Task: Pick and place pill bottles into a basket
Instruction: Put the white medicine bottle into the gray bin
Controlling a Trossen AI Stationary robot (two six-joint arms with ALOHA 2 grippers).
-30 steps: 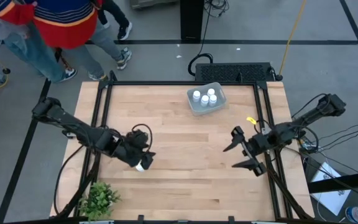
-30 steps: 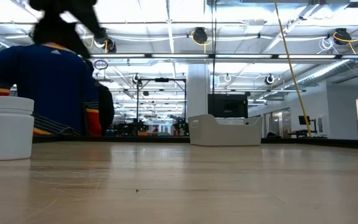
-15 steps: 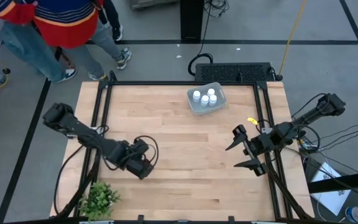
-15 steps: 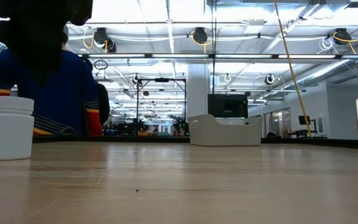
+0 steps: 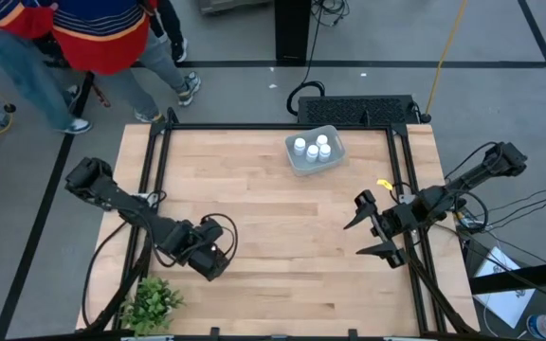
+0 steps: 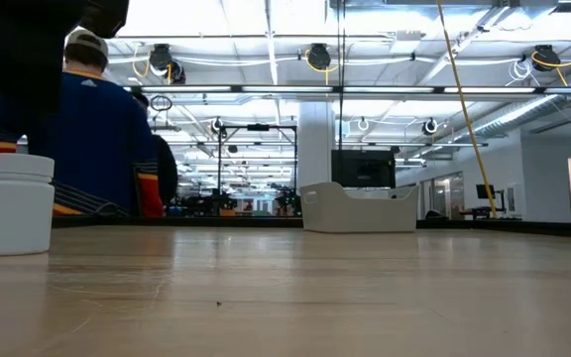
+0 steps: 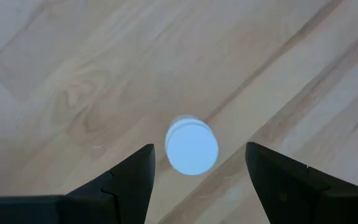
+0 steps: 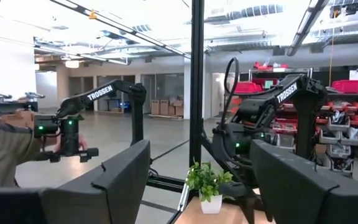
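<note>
The wood shows between both fingers and the white cap below, so my left gripper needs to go down to the bottle first and then close.
One white pill bottle [image 6: 15, 203] stands upright on its base on the table near the near left corner. In the left wrist view I see its round cap [image 7: 191, 148] from above. My left gripper [image 5: 210, 258] hangs above it, pointing down and open, one finger on either side of the cap and touching nothing. The gripper hides this bottle in the high view. The grey-blue basket [image 5: 334, 144] sits at the far middle of the table and holds four bottles [image 5: 312, 149]. It also shows in the low view [image 6: 360, 208]. My right gripper [image 5: 373, 233] waits open near the right edge.
A small potted plant [image 5: 150, 301] stands at the near left corner, close to my left gripper. Black frame rails [image 5: 155, 170] run along the table's sides. A black box [image 5: 354, 109] lies beyond the far edge. People [image 5: 83, 38] stand beyond the far left corner.
My left gripper has gone toward the table's near edge and now stands over the lone bottle, which showed beside it a second ago and is now covered in the high view. The bottle has not moved. My right arm has kept still.
</note>
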